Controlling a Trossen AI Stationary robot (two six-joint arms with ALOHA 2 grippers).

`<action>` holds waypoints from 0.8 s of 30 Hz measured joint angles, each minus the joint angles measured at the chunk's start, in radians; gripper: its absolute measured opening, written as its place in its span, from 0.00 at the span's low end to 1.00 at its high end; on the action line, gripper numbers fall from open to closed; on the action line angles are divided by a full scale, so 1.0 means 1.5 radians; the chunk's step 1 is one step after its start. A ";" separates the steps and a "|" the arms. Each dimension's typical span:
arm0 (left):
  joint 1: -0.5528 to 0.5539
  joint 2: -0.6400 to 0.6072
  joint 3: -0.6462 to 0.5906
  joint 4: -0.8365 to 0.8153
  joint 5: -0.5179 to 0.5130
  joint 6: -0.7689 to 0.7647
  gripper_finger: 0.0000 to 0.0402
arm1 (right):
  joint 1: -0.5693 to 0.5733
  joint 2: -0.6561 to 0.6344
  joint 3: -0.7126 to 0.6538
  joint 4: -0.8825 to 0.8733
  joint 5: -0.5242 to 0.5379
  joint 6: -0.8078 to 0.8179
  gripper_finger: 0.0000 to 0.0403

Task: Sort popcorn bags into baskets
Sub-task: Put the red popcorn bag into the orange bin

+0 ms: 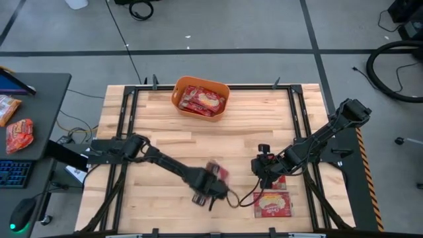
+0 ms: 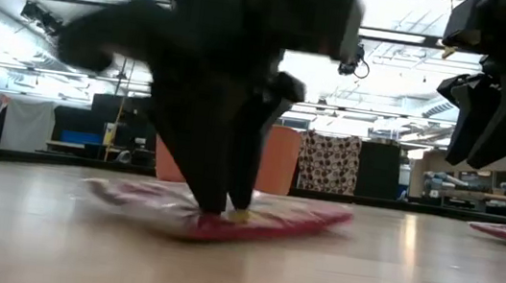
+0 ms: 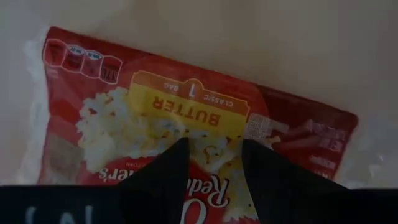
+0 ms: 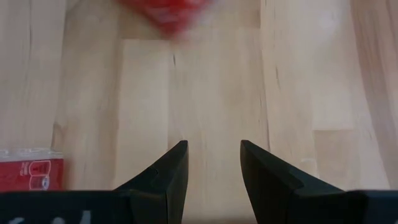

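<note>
The left gripper next needs to grip the popcorn bag (image 3: 208, 140) by its long edge, so that the bag can be sorted into the orange basket.
A red popcorn bag (image 1: 217, 173) with a yellow label lies on the table near the near edge, under my left gripper (image 1: 210, 192). My left gripper (image 3: 214, 146) is open over the bag's label (image 2: 224, 217). My right gripper (image 1: 263, 169) hangs open above bare wood (image 4: 214, 149), touching nothing. Two more popcorn bags (image 1: 273, 205) (image 1: 280, 180) lie flat beside and under the right arm; a corner of one (image 4: 31, 173) shows in the right wrist view. The orange basket (image 1: 178, 99) stands at the far edge with several bags (image 1: 201, 99) inside. My left gripper comes from above, pointing down, and its open fingertips (image 2: 217, 200) meet the upper face of the popcorn bag at the yellow label (image 3: 205, 127) in its middle. One finger stands on each side of the label's centre. The bag lies flat on the table.
Black frame rails (image 1: 129, 125) (image 1: 301, 125) run along the table's left and right sides. A side desk (image 1: 39, 106) at the left holds orange-red snack packets (image 1: 20, 134) and a keyboard (image 1: 13, 173). Bare wood (image 1: 218, 139) lies between the grippers and the basket.
</note>
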 joint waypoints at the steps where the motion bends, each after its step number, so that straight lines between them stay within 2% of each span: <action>1: 0.009 0.000 0.000 -0.020 -0.027 -0.014 0.39 | 0.000 0.000 0.000 0.000 0.002 0.000 0.37; 5: 0.053 0.000 -0.004 -0.106 -0.148 -0.083 0.39 | 0.000 0.000 0.000 0.000 0.005 0.000 0.37; 7: 0.076 -0.002 -0.005 -0.142 -0.180 -0.109 0.39 | 0.000 0.000 0.000 0.000 0.005 0.000 0.37; 11: 0.106 -0.038 -0.005 -0.143 -0.177 -0.125 0.39 | 0.000 0.000 0.000 -0.001 0.005 0.000 0.37; 18: 0.096 -0.067 -0.003 -0.070 -0.169 -0.164 0.39 | 0.000 0.000 0.000 0.000 0.022 0.000 0.37; 24: 0.090 -0.051 -0.005 -0.062 -0.201 -0.192 0.50 | 0.003 0.000 0.000 0.004 0.022 0.015 0.37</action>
